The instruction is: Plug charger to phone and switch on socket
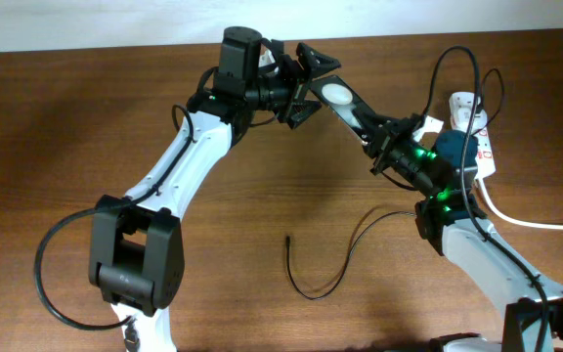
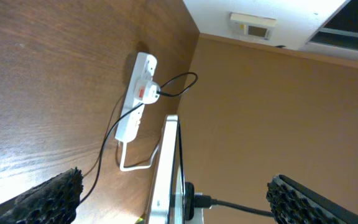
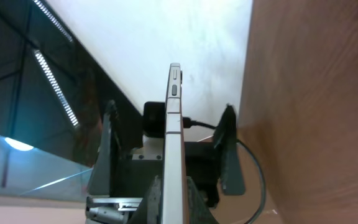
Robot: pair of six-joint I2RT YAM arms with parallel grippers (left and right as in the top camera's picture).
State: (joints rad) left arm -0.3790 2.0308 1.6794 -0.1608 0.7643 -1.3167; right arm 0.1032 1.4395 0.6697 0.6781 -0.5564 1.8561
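The left gripper needs to reach the phone (image 1: 345,100) and take hold of the phone's loose end across from the right gripper, so that the phone's other end stays free for the charger.
The phone (image 1: 345,100) is held up off the table, its screen with a white blob facing up. My right gripper (image 1: 384,137) is shut on its lower end; the right wrist view shows the phone edge-on (image 3: 174,124) between the jaws (image 3: 174,196). My left gripper (image 1: 311,83) is open, one finger on each side of the phone's upper end (image 2: 169,162), not touching it. The charger's plug tip (image 1: 289,239) lies loose on the table, with the thin black cable (image 1: 335,279) curling right. The socket (image 1: 479,122) lies at the far right, with the white adapter (image 2: 145,91) plugged in.
The socket's thick white cord (image 1: 526,221) runs off to the right edge and loops near the strip in the left wrist view (image 2: 135,165). The wooden table (image 1: 66,127) ends at a pale wall at the back. My right arm base (image 1: 427,348) stands at the lower right.
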